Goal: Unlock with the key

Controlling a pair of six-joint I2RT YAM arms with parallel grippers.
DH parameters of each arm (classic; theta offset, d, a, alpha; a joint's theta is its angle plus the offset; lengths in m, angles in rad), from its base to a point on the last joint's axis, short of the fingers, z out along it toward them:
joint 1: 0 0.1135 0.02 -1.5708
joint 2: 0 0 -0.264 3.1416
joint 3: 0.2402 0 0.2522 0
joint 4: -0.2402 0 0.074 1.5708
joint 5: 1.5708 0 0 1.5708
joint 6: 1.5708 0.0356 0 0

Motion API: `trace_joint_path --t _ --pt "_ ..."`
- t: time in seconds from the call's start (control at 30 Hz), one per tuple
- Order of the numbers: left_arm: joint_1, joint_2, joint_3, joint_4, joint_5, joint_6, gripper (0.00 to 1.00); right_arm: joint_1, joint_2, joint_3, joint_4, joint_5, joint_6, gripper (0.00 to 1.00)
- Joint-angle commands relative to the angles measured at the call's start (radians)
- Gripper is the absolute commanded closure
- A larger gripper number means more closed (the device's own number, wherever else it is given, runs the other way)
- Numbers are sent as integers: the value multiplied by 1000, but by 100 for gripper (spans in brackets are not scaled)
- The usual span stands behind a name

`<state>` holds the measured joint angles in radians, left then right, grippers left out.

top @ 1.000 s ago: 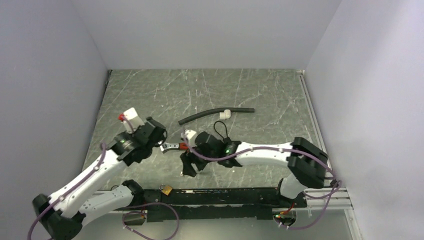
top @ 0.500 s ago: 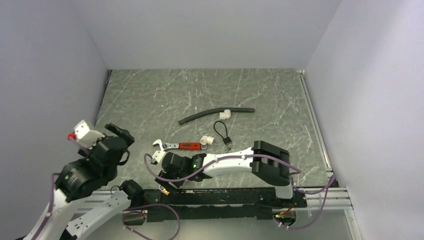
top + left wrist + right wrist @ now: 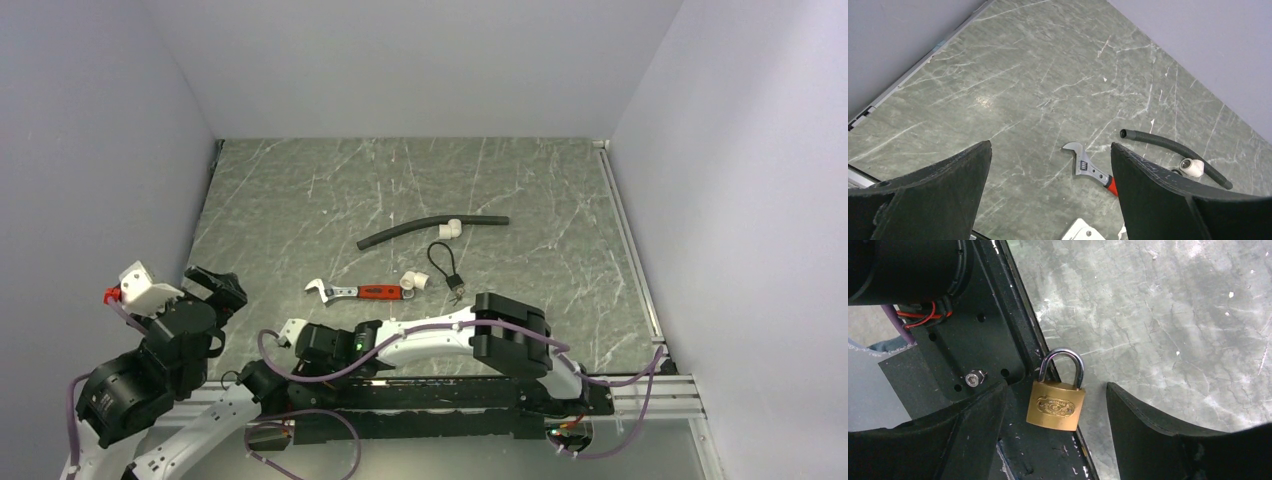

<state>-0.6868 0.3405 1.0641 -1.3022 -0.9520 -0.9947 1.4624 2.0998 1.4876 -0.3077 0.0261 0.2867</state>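
I need to pick up the brass padlock (image 3: 1057,402) next with my right gripper, by the sides of its body. The shackle then stays free for handing the padlock over to my left gripper.
The brass padlock (image 3: 1057,402) lies with its shackle closed on the black base rail (image 3: 1043,455), at the table's near edge. My right gripper (image 3: 1057,390) stands open around it, a finger on each side and neither touching. From above, the right gripper (image 3: 312,352) is low at the near edge and covers the padlock. A tiny silvery key (image 3: 456,292) seems to lie at the end of a black cord loop (image 3: 441,260), right of centre. My left gripper (image 3: 222,287) is at the near left, open and empty. In its wrist view the left gripper (image 3: 1049,147) is raised above the table.
A red-handled wrench (image 3: 358,292) lies mid-table, also the wrench (image 3: 1088,170) in the left wrist view. Behind it are a black hose (image 3: 430,228) and two white fittings (image 3: 451,229) (image 3: 415,281). Grey walls close the left, back and right sides.
The right arm has swung from the wrench leftward and back to the near edge, over the padlock. The left arm has pulled back to the near-left corner. Both grippers stay open.
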Motion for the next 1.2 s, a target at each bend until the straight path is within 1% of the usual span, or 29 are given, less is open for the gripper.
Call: trace_joint_path --t 0.0,0.1,0.23,0.37,0.43,0.53,0.57,0.67,0.9,1.03,1.17 --pt "-3 23 7 -1 -14 20 6 7 15 49 -66 54 -4 27" --pt "-2 19 0 12 -12 31 6 9 15 49 -92 81 8 31" --pt "-3 13 -10 38 -11 57 6 23 20 75 -148 109 11 46" --pt "-2 20 -10 40 -10 60 7 45 37 110 -195 144 -1 56" --pt "-2 26 -10 37 -7 57 7 47 39 108 -203 164 2 65" --pt "-2 31 -12 40 -6 62 7 43 30 85 -185 190 6 73" --pt "-2 33 -12 41 -4 63 7 43 28 82 -182 198 5 77" --pt "-1 38 -13 44 0 68 7 35 17 79 -177 225 2 80" --pt "-1 57 -15 47 17 68 7 -22 -54 61 -169 305 -14 81" --pt "-2 69 -26 80 51 84 7 -76 -149 -4 -149 366 -18 81" --pt "-2 113 -54 151 132 123 7 -151 -320 -125 -74 379 -4 82"
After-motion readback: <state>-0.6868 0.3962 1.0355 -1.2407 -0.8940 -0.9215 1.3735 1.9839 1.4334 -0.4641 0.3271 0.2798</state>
